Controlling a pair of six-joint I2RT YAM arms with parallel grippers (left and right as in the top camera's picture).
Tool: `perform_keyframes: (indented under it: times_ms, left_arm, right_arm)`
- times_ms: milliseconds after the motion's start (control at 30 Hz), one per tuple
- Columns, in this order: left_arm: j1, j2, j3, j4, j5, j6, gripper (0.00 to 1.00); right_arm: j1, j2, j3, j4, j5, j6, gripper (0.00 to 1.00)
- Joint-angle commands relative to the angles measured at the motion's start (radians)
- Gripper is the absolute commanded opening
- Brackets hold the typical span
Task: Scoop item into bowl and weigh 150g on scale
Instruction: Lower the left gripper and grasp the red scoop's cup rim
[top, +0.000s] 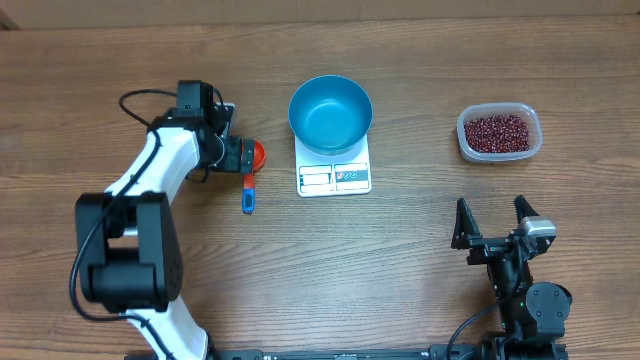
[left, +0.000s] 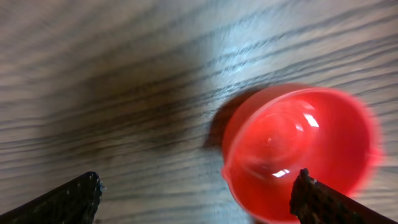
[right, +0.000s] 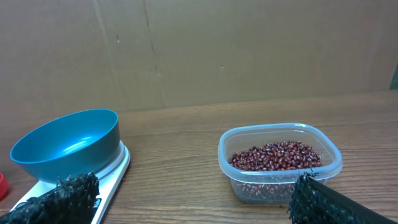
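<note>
My left gripper is going to grip the red scoop by the rim of its cup next, which will leave the blue handle free to hand over.
The blue bowl stands empty on the white scale at the table's middle back. The dark red beans fill a clear tub at the right. A red scoop with a blue handle lies left of the scale. My left gripper hovers open right at the scoop's red cup, which sits by the right finger. My right gripper stands open near the front right, holding nothing.
A brown cardboard wall backs the wooden table. The left arm arcs from the front left towards the scoop.
</note>
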Motion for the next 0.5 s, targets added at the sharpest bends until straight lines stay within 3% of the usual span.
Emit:
perform_keyframes:
  times_ms: [0,300,400,467]
  left_arm:
    - [0.005,0.048,0.016,0.015,0.004,-0.014,1.0]
    - [0.006,0.069,0.016,0.031,0.003,-0.013,0.98]
    - [0.006,0.069,0.016,0.032,0.003,-0.013,0.93]
    - [0.006,0.069,0.016,0.032,0.003,-0.013,0.82]
  right_arm:
    - [0.008,-0.01,-0.011,0.003,0.013,0.001,1.0]
    - [0.008,-0.01,-0.011,0.003,0.013,0.001,1.0]
    - [0.008,-0.01,-0.011,0.003,0.013,0.0,1.0]
    - [0.008,-0.01,-0.011,0.003,0.013,0.001,1.0]
